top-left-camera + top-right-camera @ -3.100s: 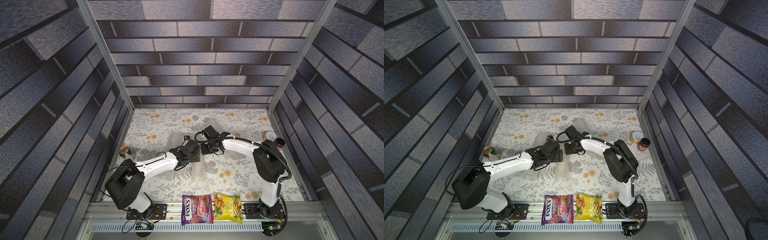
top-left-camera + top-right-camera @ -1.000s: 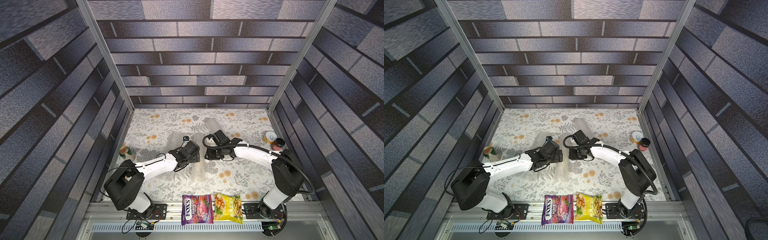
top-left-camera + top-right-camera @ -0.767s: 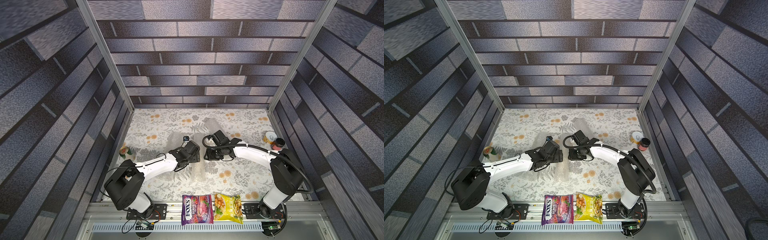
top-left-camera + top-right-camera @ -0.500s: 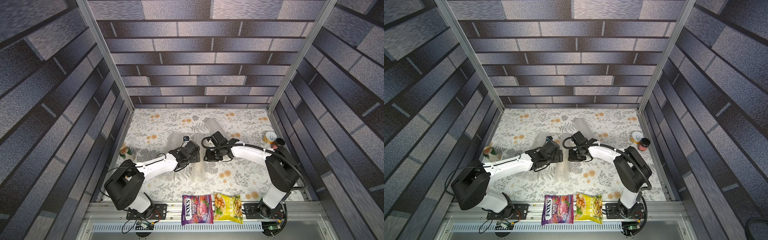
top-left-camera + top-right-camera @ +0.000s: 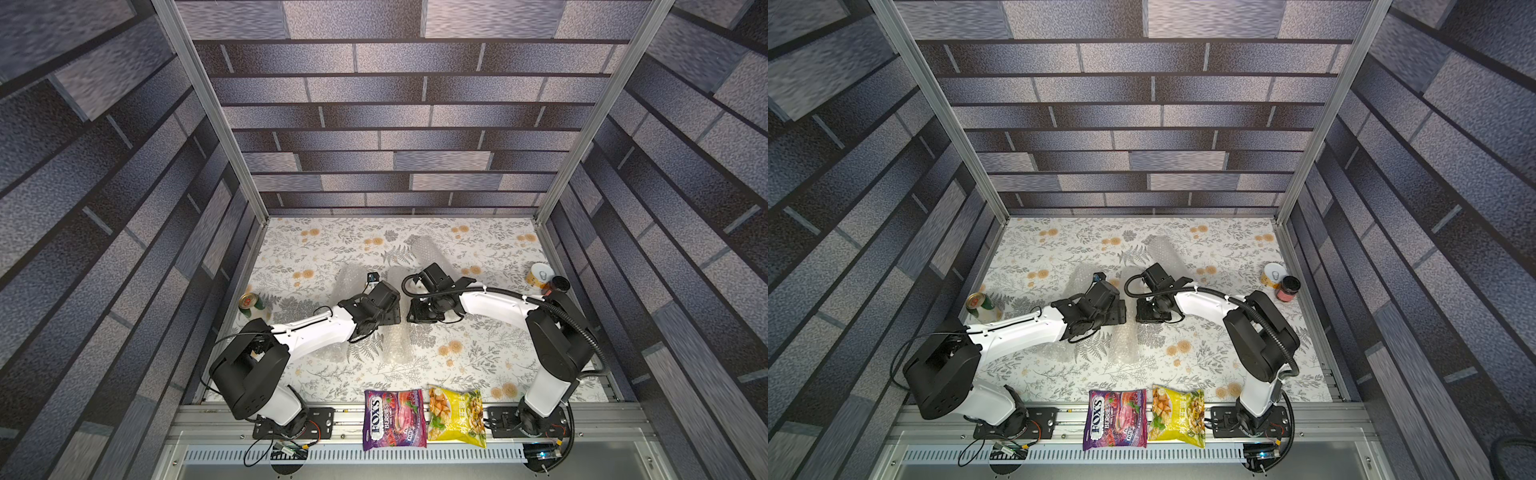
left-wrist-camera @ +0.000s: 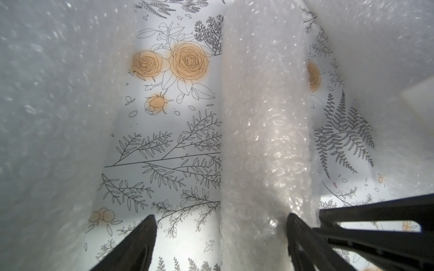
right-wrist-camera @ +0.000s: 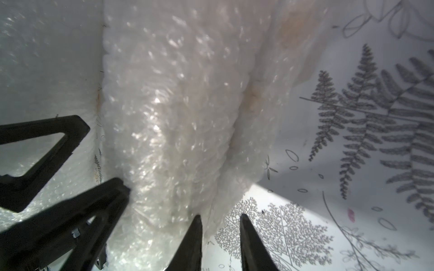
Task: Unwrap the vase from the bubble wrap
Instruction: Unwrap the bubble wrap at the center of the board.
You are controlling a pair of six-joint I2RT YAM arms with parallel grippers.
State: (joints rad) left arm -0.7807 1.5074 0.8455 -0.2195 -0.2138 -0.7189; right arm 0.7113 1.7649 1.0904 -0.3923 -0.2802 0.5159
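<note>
I should next pinch the loose edge (image 7: 218,222) of the bubble wrap along the roll's outer side with my right gripper. Then the hidden vase can be unwrapped.
Several rolls of bubble wrap lie on the flowered table. The middle roll of bubble wrap (image 5: 398,349) (image 5: 1125,345) runs front to back between my two arms. My left gripper (image 5: 392,318) (image 6: 220,225) stands open and wide over it. In the left wrist view the roll (image 6: 265,140) sits between the jaws against one finger (image 6: 300,234), well apart from the other. My right gripper (image 5: 415,316) (image 7: 222,225) is at the roll's other side, narrowly open, with tablecloth showing in the gap and the wrap's edge (image 7: 176,117) against one finger (image 7: 192,244). The vase is hidden.
Two more rolls (image 5: 351,278) lie at the back (image 5: 428,249) and under the left arm. A green can (image 5: 249,301) stands at the left edge. A yellow can (image 5: 540,274) and a dark-lidded jar (image 5: 559,284) stand at the right. Two snack bags (image 5: 394,419) (image 5: 457,415) lie on the front rail.
The right gripper has shifted a little leftward and toward the front, and its elbow has swung left. The left arm has stayed where it was.
</note>
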